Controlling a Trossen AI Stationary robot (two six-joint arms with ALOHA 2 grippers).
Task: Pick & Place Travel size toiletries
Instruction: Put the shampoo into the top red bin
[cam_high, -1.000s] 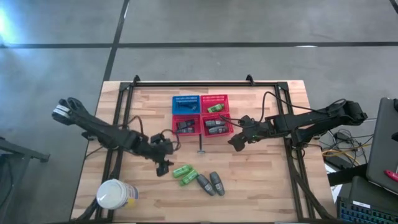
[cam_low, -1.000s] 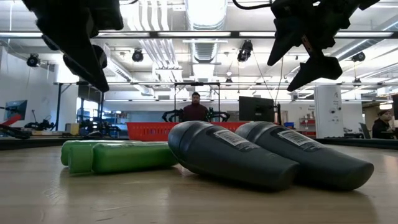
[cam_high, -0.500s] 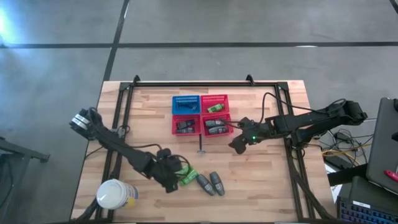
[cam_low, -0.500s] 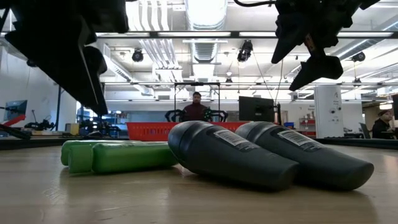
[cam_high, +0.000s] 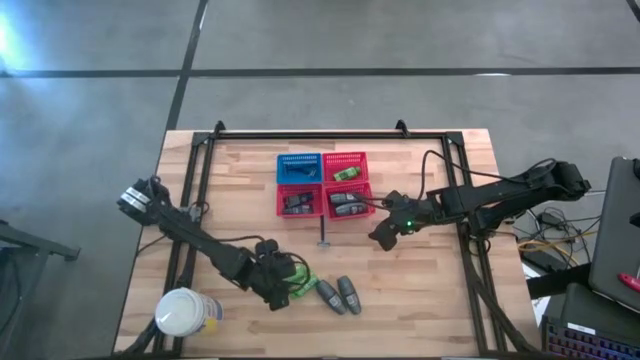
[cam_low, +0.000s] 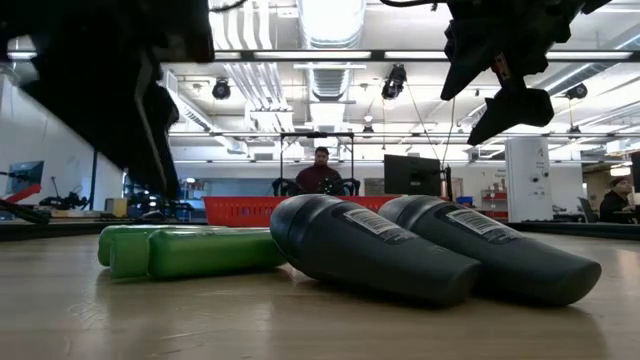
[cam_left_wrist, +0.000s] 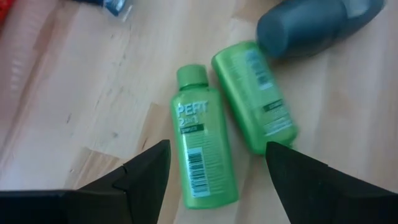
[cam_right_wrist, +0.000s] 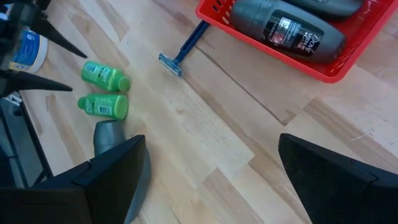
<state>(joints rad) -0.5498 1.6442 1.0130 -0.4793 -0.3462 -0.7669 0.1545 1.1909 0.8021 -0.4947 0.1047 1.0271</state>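
The green bottle (cam_high: 295, 285) is still below my fingers, which are on either side of it, so I should lower my left gripper before I close on it.
Two bright green bottles (cam_left_wrist: 202, 155) (cam_left_wrist: 255, 96) lie flat side by side on the wooden table, next to two grey rounded bottles (cam_high: 338, 294). My left gripper (cam_left_wrist: 217, 180) hovers open just above them, slanting down; its fingers stand on either side of the nearer green bottle without touching it. My right gripper (cam_high: 383, 235) hangs open in the air near the red baskets, with nothing between its fingers. More grey bottles (cam_right_wrist: 292, 31) lie in a red basket (cam_high: 348, 203).
Four small mesh baskets, one blue (cam_high: 299, 167) and three red, stand at the table's far middle. A blue razor (cam_right_wrist: 183, 50) lies in front of them. A large white jar (cam_high: 183, 312) stands at the near left corner. A person shows far behind the table.
My left gripper has swung toward the table's near edge and right, and sunk lower, coming over the green bottles; it has kept sinking slowly for the last half second. The bottles have not moved.
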